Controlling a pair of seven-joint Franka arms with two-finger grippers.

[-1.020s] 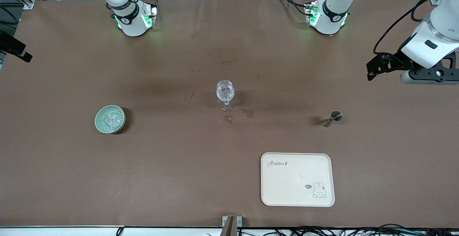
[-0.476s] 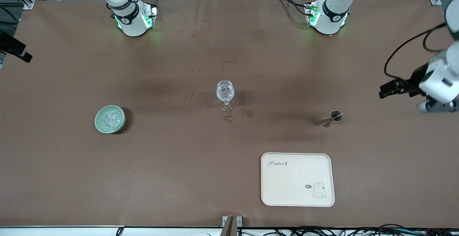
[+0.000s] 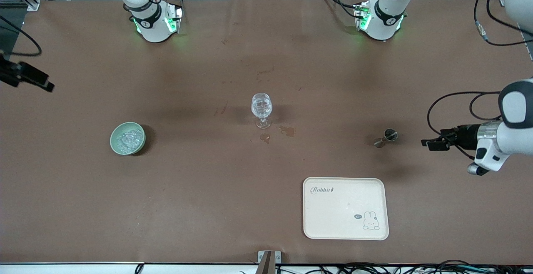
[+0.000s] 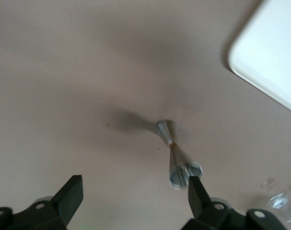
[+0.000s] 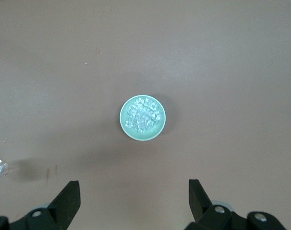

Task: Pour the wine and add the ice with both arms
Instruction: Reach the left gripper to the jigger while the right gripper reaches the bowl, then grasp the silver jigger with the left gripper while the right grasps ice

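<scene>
My left gripper is about to pour the wine into the clear stemmed glass (image 3: pixel 262 108), so it needs to grab the metal jigger by its narrow middle (image 3: pixel 385 139).
The ice (image 3: pixel 127 139) is a heap of small clear chunks in a pale green bowl (image 3: pixel 115 145) toward the right arm's end of the table; the right wrist view shows the ice (image 5: pixel 143 115) in the bowl (image 5: pixel 124 125). A clear stemmed glass (image 3: pixel 262 108) stands mid-table. A small metal jigger (image 3: pixel 386 137) stands toward the left arm's end. My left gripper (image 3: pixel 429 144) is open and empty, low beside the jigger (image 4: pixel 175 154), apart from it. My right gripper (image 3: pixel 41 82) is open and empty, high over the table's edge by the bowl.
A cream tray (image 3: pixel 345 208) with a rabbit print lies nearer the front camera than the jigger; its corner shows in the left wrist view (image 4: pixel 272 52). Wet stains (image 3: pixel 286 131) lie by the glass's foot. Both arm bases (image 3: pixel 381 20) stand at the table's back edge.
The left arm has swung down and toward the front camera, bringing its gripper level with the jigger. The right gripper has come further into view over the table's edge.
</scene>
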